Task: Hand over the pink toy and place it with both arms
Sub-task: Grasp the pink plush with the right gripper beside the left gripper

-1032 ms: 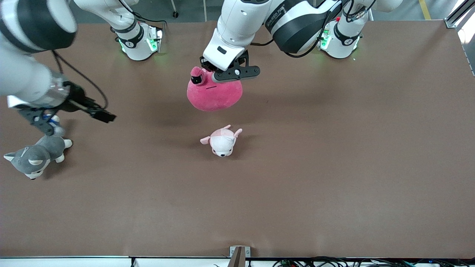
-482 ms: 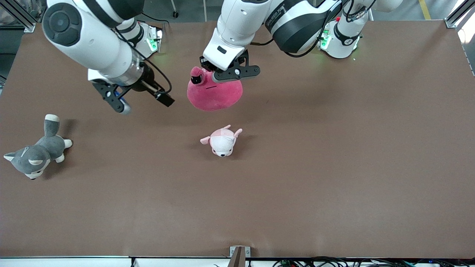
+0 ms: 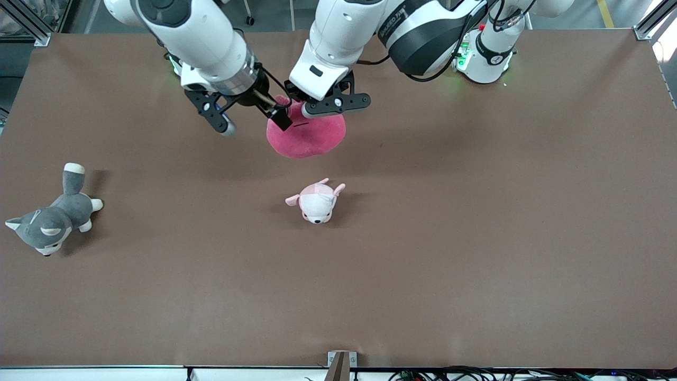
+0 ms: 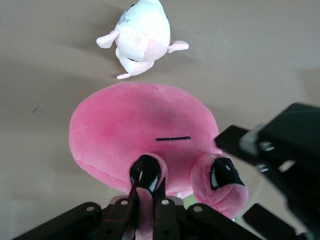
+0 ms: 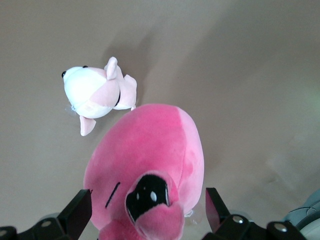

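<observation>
My right gripper grabs the toy by its free eye flap [image 5: 151, 200] next, to take over the pink toy [image 5: 147, 150] and place it.
The pink toy [image 3: 309, 136], a round hot-pink plush with dark eyes, hangs above the table [image 3: 476, 238] from my left gripper [image 3: 297, 107]. In the left wrist view the left gripper [image 4: 148, 181] is shut on an eye flap at the top of the toy [image 4: 140, 127]. My right gripper [image 3: 254, 123] is open beside the toy on the right arm's side, and one finger overlaps the toy's edge. In the right wrist view the right gripper [image 5: 145, 214] stands wide open, with the toy [image 5: 155, 145] and its other eye flap between the two fingers, neither finger touching it.
A small pale pink-and-white puppy plush [image 3: 316, 201] lies on the table just nearer the camera than the hanging toy; it also shows in the left wrist view [image 4: 140, 35] and the right wrist view [image 5: 92, 92]. A grey-and-white husky plush [image 3: 47, 222] lies at the right arm's end.
The right arm has swung from over the husky across the table to the pink toy, with its gripper open. The left arm and the toy have stayed still.
</observation>
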Robot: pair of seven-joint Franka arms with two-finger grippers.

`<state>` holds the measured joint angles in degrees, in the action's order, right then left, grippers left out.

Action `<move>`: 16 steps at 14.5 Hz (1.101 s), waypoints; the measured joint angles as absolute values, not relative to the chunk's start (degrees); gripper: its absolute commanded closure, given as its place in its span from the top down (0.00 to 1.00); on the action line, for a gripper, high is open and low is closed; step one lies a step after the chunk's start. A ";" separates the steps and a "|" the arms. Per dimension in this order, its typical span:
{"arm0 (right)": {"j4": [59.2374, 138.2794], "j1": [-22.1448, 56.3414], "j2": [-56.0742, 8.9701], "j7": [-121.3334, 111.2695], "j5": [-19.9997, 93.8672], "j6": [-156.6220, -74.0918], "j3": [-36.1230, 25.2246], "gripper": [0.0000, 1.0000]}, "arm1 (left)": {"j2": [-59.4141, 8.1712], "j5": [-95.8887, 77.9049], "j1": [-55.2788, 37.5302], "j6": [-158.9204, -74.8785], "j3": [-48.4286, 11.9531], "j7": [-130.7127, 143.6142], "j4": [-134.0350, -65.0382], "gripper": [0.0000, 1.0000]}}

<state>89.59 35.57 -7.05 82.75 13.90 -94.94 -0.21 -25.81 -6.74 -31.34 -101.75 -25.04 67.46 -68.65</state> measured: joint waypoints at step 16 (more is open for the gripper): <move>91.16 37.03 -7.05 82.79 13.90 -95.80 -0.42 0.01 | -25.81 -6.74 -31.35 -101.75 -24.86 67.46 -68.64 0.00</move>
